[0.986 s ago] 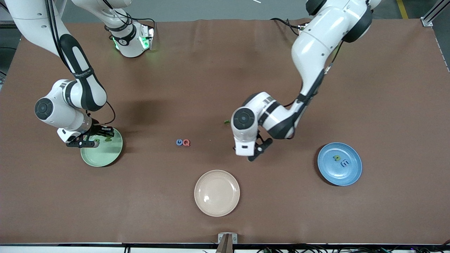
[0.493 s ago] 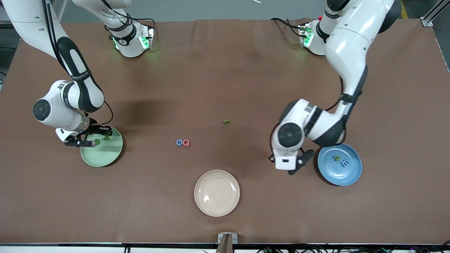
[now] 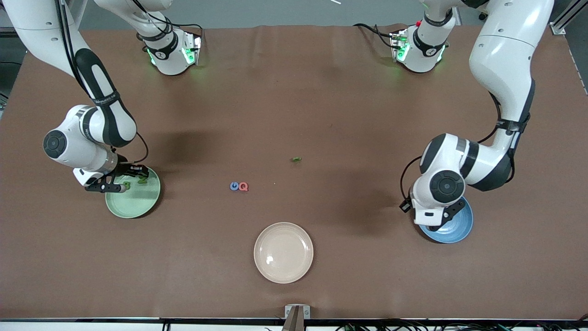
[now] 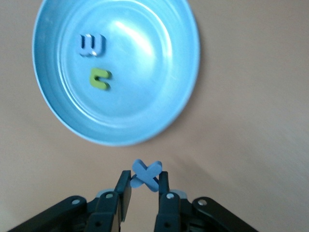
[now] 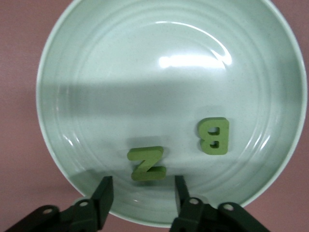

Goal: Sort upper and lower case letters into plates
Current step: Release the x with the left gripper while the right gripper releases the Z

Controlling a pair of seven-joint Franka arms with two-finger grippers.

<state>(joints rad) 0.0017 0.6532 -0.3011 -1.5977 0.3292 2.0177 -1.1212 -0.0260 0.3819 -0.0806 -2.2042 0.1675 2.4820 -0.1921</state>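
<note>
I should move the blue X [image 4: 146,173] with my left gripper about 9 cm across, over the blue plate, and about 3 cm down before I open the gripper. The X is still short of the plate's rim [image 4: 126,142] in the wrist view.
The mint green plate [image 3: 138,204] lies toward the right arm's end of the table. My right gripper [image 3: 120,181] hangs just over its rim, open [image 5: 143,181] and holding nothing. A green Z [image 5: 147,164] and a green B [image 5: 213,136] lie flat in this plate [image 5: 120,72]. The blue plate [image 3: 459,227] lies toward the left arm's end, mostly covered by the left wrist. My left gripper [image 3: 438,220] is shut [image 4: 145,179] on a blue X [image 4: 146,170], just off the edge of the blue plate [image 4: 145,96]. In that plate lie a blue-grey E [image 4: 91,45] and a yellow-green letter [image 4: 100,79].
A blue G [image 3: 234,185] and a red Q [image 3: 243,186] lie side by side mid-table. A small green letter [image 3: 296,159] lies farther from the front camera. The cream plate [image 3: 283,253] sits nearer the front camera and holds nothing.
The left arm swung from mid-table over to the blue plate, carrying the blue X. The right gripper opened over the green plate, and the green Z now lies free in it.
</note>
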